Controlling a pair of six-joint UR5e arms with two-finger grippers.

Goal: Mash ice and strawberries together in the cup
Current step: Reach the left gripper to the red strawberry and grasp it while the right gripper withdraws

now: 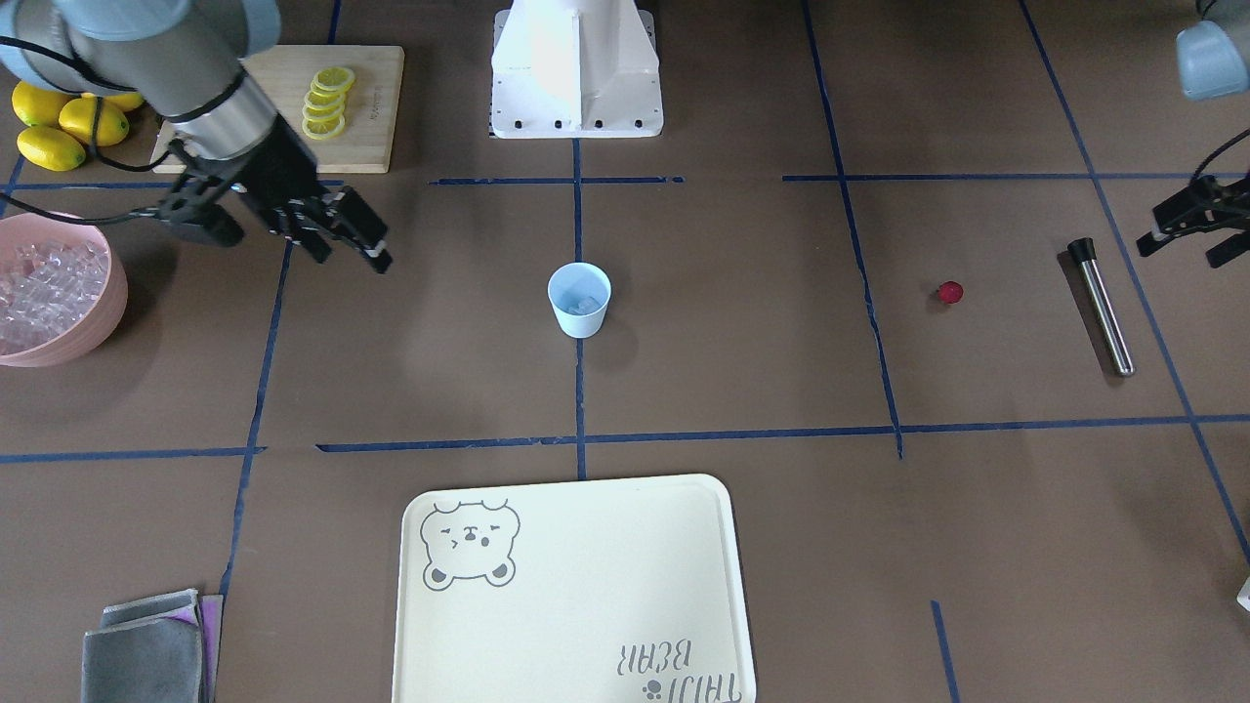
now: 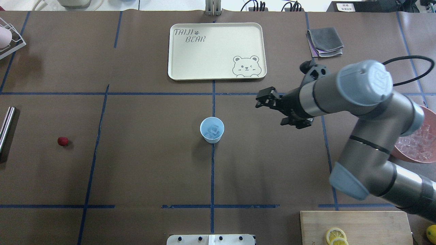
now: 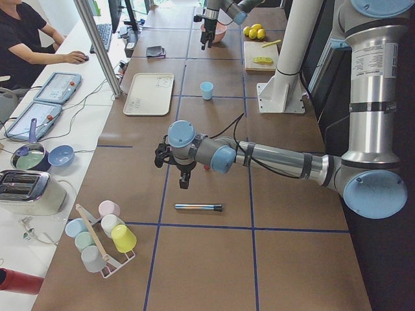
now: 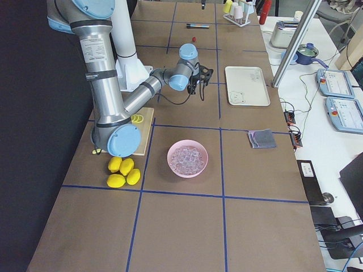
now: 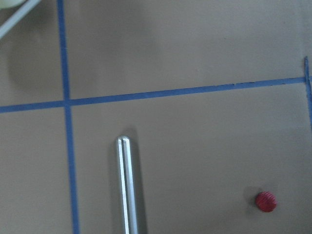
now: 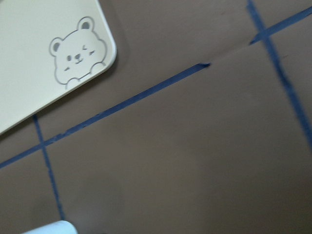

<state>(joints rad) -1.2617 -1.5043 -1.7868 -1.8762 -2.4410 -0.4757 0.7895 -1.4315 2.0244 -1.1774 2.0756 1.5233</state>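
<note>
The small dark-red strawberry should be grabbed next by its round body with the robot's left gripper, so that fruit gets into the cup for mashing.
The pale blue cup stands upright at the table's middle, with a few clear ice cubes inside it. The small dark-red strawberry lies on the table far towards my left side and also shows in the left wrist view. My right gripper hovers open and empty, apart from the cup on my right. My left gripper hangs open and empty above the table, beside a metal rod and apart from the strawberry.
A pink bowl full of ice sits at the far right of my side. A cream bear tray lies beyond the cup. A cutting board with lemon slices, whole lemons and a grey cloth are around.
</note>
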